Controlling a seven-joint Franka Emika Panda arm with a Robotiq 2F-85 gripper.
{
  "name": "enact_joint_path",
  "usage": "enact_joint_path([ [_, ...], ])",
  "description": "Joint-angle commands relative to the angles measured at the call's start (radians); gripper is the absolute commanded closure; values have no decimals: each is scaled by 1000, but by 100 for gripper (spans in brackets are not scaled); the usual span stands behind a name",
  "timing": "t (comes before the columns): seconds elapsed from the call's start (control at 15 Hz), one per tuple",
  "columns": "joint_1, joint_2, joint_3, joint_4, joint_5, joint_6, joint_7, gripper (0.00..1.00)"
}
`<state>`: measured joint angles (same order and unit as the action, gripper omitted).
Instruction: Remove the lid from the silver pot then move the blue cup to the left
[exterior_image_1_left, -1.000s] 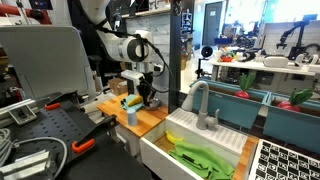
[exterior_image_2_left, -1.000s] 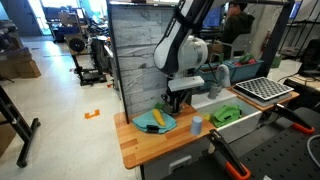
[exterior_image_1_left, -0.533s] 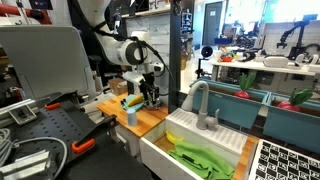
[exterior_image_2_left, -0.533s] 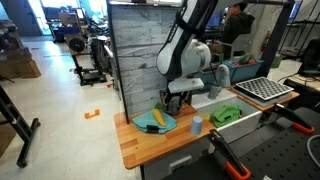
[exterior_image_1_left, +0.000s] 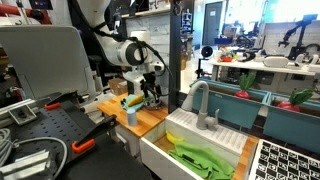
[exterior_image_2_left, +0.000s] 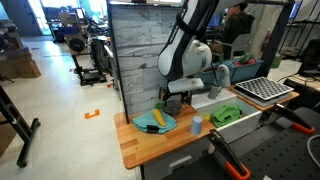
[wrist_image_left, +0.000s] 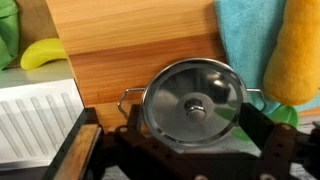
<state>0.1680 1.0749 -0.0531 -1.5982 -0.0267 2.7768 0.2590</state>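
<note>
I should close my gripper on the knob (wrist_image_left: 195, 107) now. The knob stands upright in the middle of the lid, between my open fingers, so I would hold the knob if I closed now.
In the wrist view the silver pot (wrist_image_left: 128, 97) sits on the wooden counter, its wire handles showing on either side of a round metal lid (wrist_image_left: 215, 90). The lid covers the pot, with its metal knob (wrist_image_left: 193, 107) in the middle. My gripper (wrist_image_left: 193, 138) hangs just above the lid, open, its dark fingers (wrist_image_left: 262, 132) standing wide on both sides and holding nothing. The small light-blue cup (exterior_image_1_left: 131, 113) (exterior_image_2_left: 196, 124) stands upright near the counter's front edge, apart from the gripper (exterior_image_1_left: 150, 97) (exterior_image_2_left: 175, 102). In both exterior views the pot shows just under the gripper.
A teal cloth (exterior_image_2_left: 157, 121) with a yellow item lies beside the pot. A white sink (exterior_image_1_left: 200, 140) with a grey faucet (exterior_image_1_left: 201, 103) and a green cloth (exterior_image_1_left: 200, 158) adjoins the counter. A yellow item (wrist_image_left: 44, 52) and a teal cloth (wrist_image_left: 243, 35) lie beyond the pot.
The jaws have gone from shut to wide open over the lid. The wrist has risen slightly; the cup has not moved.
</note>
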Motion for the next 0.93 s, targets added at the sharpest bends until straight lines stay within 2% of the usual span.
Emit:
enact_joint_path([
  [0.0, 30, 25, -31, 29, 8, 21, 14, 26],
  [0.53, 53, 37, -59, 43, 4, 16, 33, 88],
  [0.67, 56, 36, -61, 44, 4, 15, 40, 100],
  [0.87, 48, 12, -51, 15, 6, 10, 30, 95],
])
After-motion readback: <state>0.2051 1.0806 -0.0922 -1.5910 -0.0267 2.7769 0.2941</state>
